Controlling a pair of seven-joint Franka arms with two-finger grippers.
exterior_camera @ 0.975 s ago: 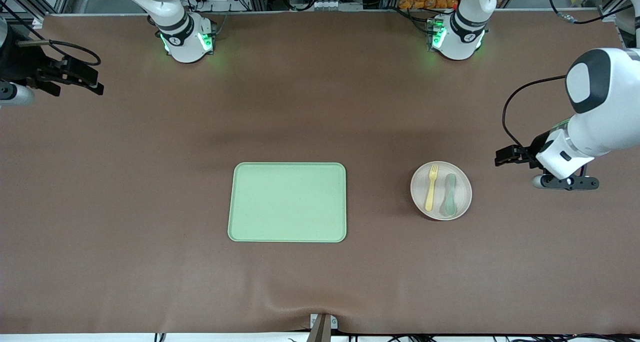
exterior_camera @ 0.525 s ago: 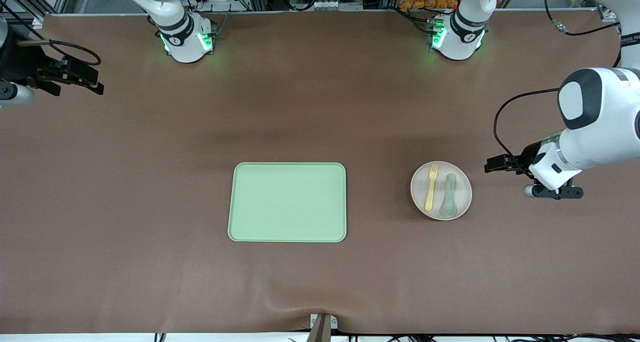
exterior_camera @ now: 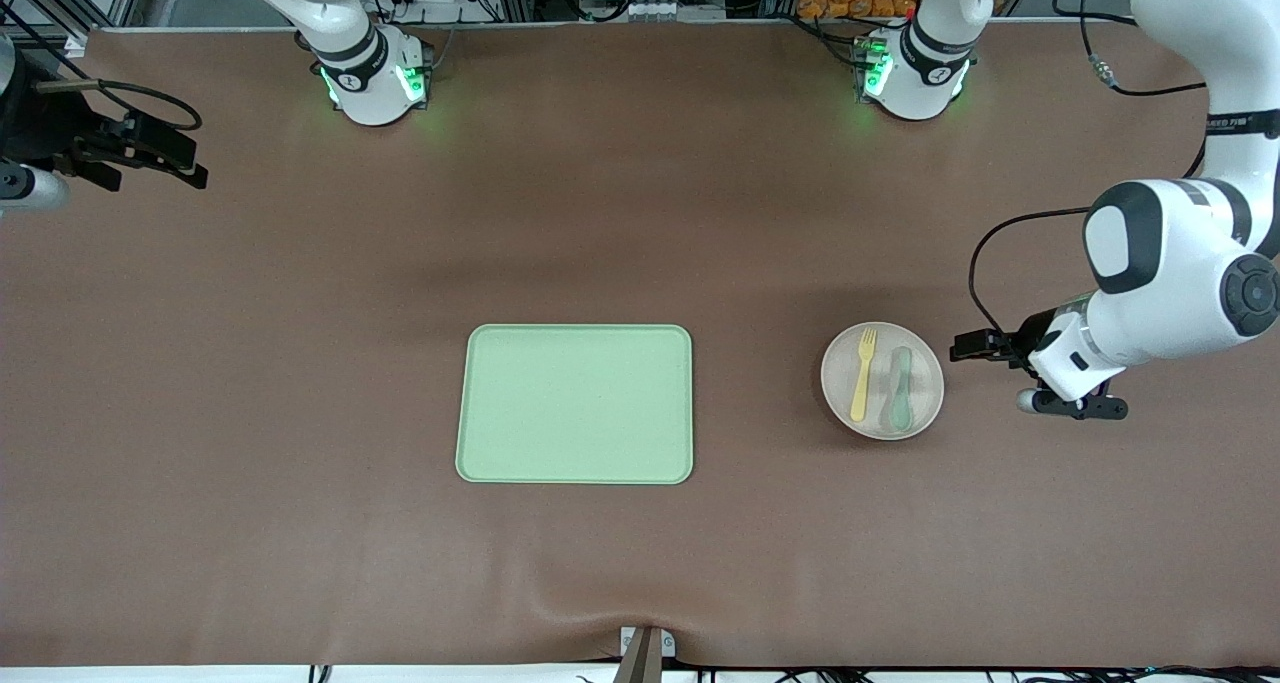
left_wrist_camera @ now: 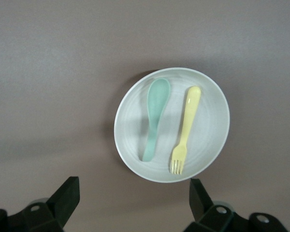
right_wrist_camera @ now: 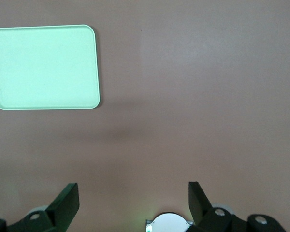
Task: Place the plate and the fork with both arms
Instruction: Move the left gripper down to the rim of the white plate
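The left gripper grabs the off-white plate by its rim (exterior_camera: 938,360) beside the spoon's handle next, to bring the plate onto the pale green tray (exterior_camera: 576,405).
The off-white plate (exterior_camera: 882,419) sits on the table beside the tray, toward the left arm's end. The pale yellow fork (exterior_camera: 862,374) lies on it next to a grey-green spoon (exterior_camera: 901,391). My left gripper (exterior_camera: 975,346) is open and empty, over the table just beside the plate's rim at the left arm's end. In the left wrist view the plate (left_wrist_camera: 210,140), fork (left_wrist_camera: 186,129) and spoon (left_wrist_camera: 154,116) lie ahead of the open left gripper (left_wrist_camera: 134,203). My right gripper (exterior_camera: 160,153) waits open and empty over the right arm's end of the table, also seen in its own view (right_wrist_camera: 133,203).
The rectangular pale green tray (exterior_camera: 575,404) lies at the table's middle and also shows in the right wrist view (right_wrist_camera: 43,67). The two arm bases (exterior_camera: 372,78) (exterior_camera: 912,73) stand along the table's edge farthest from the front camera. Brown mat covers the table.
The left arm has swung in toward the plate, its gripper now close beside the rim. The right arm, plate, fork and tray have not moved.
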